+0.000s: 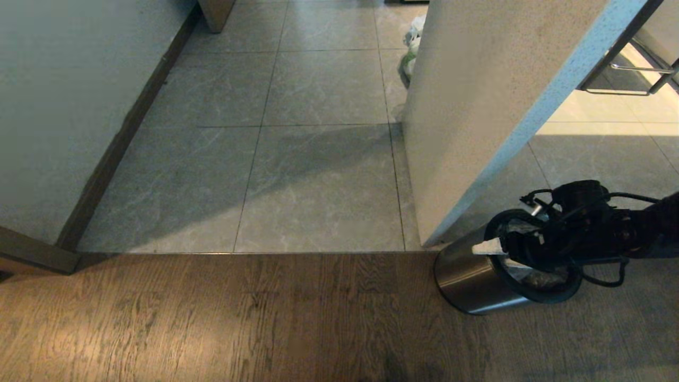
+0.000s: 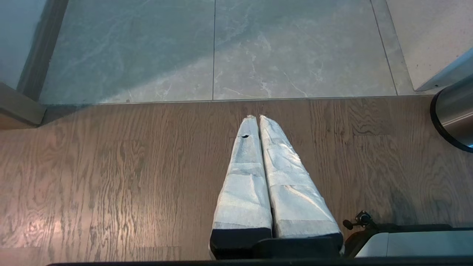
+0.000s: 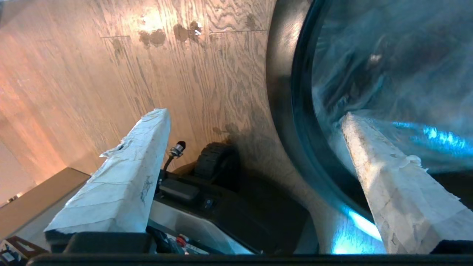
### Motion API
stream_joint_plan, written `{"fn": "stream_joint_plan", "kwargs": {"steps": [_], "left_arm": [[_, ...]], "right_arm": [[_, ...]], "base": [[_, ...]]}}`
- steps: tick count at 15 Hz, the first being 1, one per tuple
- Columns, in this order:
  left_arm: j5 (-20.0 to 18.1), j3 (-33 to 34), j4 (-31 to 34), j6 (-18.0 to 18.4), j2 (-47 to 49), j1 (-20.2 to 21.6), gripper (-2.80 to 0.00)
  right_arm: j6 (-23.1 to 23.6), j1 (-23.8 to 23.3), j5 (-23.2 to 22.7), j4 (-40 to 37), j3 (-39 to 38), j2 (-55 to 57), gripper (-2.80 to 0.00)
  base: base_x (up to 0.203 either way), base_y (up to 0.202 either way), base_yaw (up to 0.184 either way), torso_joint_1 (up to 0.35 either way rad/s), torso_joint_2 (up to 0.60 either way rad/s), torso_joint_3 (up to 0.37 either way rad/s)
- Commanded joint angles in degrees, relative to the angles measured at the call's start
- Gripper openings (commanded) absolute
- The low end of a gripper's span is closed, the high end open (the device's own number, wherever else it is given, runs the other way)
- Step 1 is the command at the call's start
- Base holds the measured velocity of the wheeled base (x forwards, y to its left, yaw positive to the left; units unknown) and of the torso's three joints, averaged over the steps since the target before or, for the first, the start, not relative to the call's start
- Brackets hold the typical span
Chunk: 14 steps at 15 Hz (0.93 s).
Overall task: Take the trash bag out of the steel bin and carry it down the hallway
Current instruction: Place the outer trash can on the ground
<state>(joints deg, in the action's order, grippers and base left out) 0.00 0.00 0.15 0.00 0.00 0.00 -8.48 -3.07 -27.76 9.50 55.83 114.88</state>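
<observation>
I will next grip the steel bin's cover by its black ring point(image 1: 566, 292) point(image 3: 306, 128) with my right gripper, so that the trash bag is free to be removed.
The steel bin point(image 1: 472, 281) stands on the wood floor at the lower right, its black ring facing me. The trash bag point(image 3: 388, 55), clear and crinkled, lines the inside and also shows as the liner point(image 1: 536, 278) under the arm. My right gripper point(image 1: 504, 248) hovers at the bin's mouth, open wide. In the right wrist view this gripper point(image 3: 252, 113) straddles the rim: one of its fingers point(image 3: 125, 177) is outside over the floor, the other inside against the bag. My left gripper point(image 2: 257, 117) is shut and empty, parked over the wood floor. The tiled hallway point(image 1: 318, 132) lies ahead.
A white pillar point(image 1: 477, 106) rises right behind the bin. A white-green bag point(image 1: 412, 48) lies on the tiles beyond it. A wall with dark skirting point(image 1: 122, 138) runs along the left. My base and its wheel point(image 3: 214, 162) sit close beside the bin.
</observation>
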Motion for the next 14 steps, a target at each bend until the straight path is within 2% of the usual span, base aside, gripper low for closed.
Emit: {"fn": "stream_joint_plan", "kwargs": {"steps": [1, 6, 8, 9, 10, 14], "left_arm": [[0.00, 0.00, 0.02, 0.00, 0.00, 0.00, -2.80], [0.00, 0.00, 0.02, 0.00, 0.00, 0.00, -2.80], [0.08, 0.00, 0.02, 0.00, 0.00, 0.00, -2.80], [0.00, 0.00, 0.02, 0.00, 0.00, 0.00, -2.80], [0.03, 0.00, 0.02, 0.00, 0.00, 0.00, -2.80], [0.07, 0.00, 0.02, 0.00, 0.00, 0.00, -2.80]], "right_arm": [[-0.13, 0.34, -0.19, 0.08, 1.03, 2.63, 0.00], [-0.07, 0.52, -0.28, 0.40, 3.74, 5.51, 0.00], [-0.05, 0.52, -0.20, 2.79, 3.60, 6.12, 0.00], [-0.04, 0.52, -0.19, 3.69, 3.49, 6.41, -2.38], [0.04, 0.52, -0.11, 3.68, 3.61, 6.71, -2.80], [0.22, 1.22, 0.16, 3.86, 3.84, 7.20, -2.80]], "base": [[0.000, 0.000, 0.000, 0.000, 0.00, 0.000], [0.000, 0.000, 0.000, 0.000, 0.00, 0.000], [0.000, 0.000, 0.000, 0.000, 0.00, 0.000], [0.000, 0.000, 0.000, 0.000, 0.00, 0.000], [0.000, 0.000, 0.000, 0.000, 0.00, 0.000], [0.000, 0.000, 0.000, 0.000, 0.00, 0.000]]}}
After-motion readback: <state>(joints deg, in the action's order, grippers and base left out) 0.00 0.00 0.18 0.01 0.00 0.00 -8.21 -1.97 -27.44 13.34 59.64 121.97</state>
